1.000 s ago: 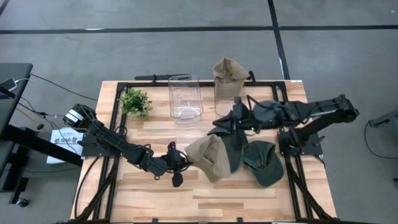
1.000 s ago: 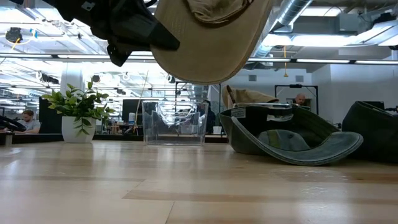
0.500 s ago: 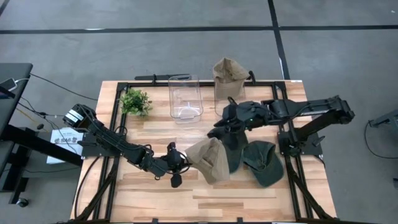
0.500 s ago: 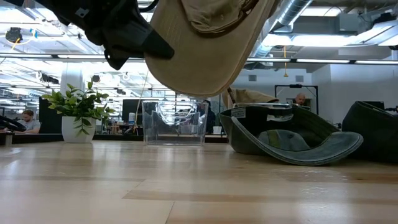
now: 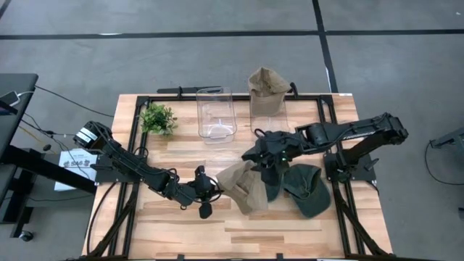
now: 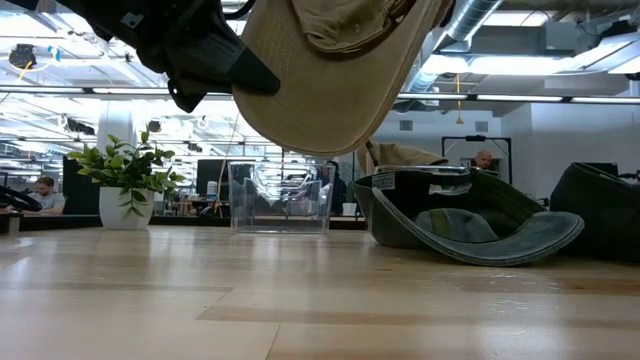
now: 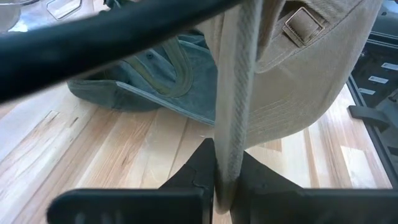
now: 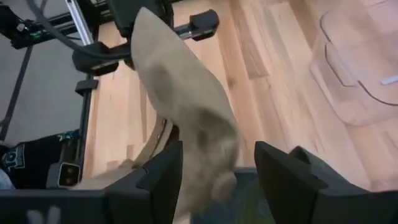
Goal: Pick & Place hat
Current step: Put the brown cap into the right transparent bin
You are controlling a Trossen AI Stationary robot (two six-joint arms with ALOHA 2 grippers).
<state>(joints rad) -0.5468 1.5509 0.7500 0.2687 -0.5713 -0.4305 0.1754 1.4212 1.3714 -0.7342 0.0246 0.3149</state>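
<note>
The right gripper grabs this tan hat by its top next, to set it on the bin with the other tan hat [image 5: 268, 109].
A tan hat [image 5: 243, 187] hangs above the table's middle, and my left gripper [image 5: 209, 191] is shut on its brim. In the low view the tan hat [image 6: 320, 70] is clear of the wood. My right gripper [image 5: 263, 161] reaches in from the table's right and stands open, one finger on each side of the tan hat's crown [image 8: 199, 143]. Two dark green hats [image 5: 274, 177] [image 5: 306, 190] lie on the table right of the tan hat. One green hat [image 6: 470, 220] lies with its hollow side up. My left gripper pinches the tan hat's brim edge [image 7: 227, 149] between its two fingers, coming in about level from the table's left. The hat is lifted clear of the table and spreads out beyond the fingers. My right gripper's fingers [image 8: 163, 177] flank the crown; whether they touch it I cannot tell.
A clear bin [image 5: 216, 112] and a second bin with another tan hat [image 5: 267, 83] on top of it stand at the far side. A small potted plant [image 5: 158, 117] is at the far left. Bare wood [image 5: 239, 232] lies along the near edge.
My right gripper has moved toward the table's left and near edges, ending at the tan hat's crown. The tan hat, in my left gripper, has shifted slightly.
</note>
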